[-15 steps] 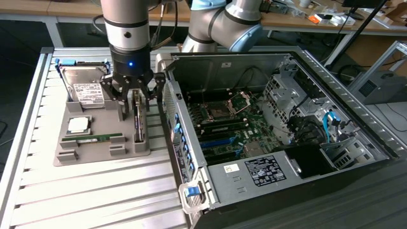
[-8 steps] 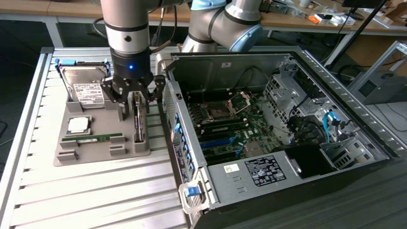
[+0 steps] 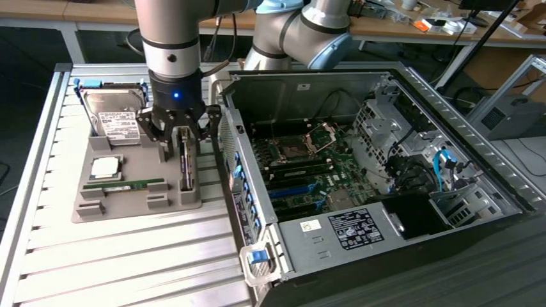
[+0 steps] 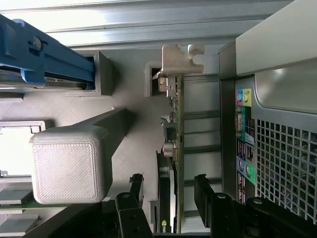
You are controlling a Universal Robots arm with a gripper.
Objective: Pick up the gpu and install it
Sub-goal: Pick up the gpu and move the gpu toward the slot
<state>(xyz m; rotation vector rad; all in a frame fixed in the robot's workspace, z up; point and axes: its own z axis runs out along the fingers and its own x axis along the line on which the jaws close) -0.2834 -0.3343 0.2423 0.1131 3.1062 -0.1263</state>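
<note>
My gripper will grab the GPU by its exposed top edge [image 3: 184, 139], since the holder's slot wraps the GPU's lower edge and the case stands close beside it.
The gpu [image 3: 186, 167] stands on its long edge in a slot at the exterior view's right side of the grey holder [image 3: 94, 211]. In the wrist view it appears edge-on as a thin green card [image 4: 178, 129] with its silver bracket [image 4: 179, 57] at the far end. My gripper [image 3: 181, 135] hangs straight down over the card's top edge. It is open [image 4: 168, 181]; one black finger [image 4: 135, 184] is on each side of the card, and small gaps show between the pads and the board.
The holder also carries a silver hard drive [image 3: 115, 115], a CPU [image 3: 107, 167] and a narrow RAM stick [image 3: 126, 185]. The open computer case [image 3: 358, 83] lies close beside the gpu, its motherboard [image 3: 298, 160] exposed. A grey holder post [image 4: 69, 166] rises near the gripper.
</note>
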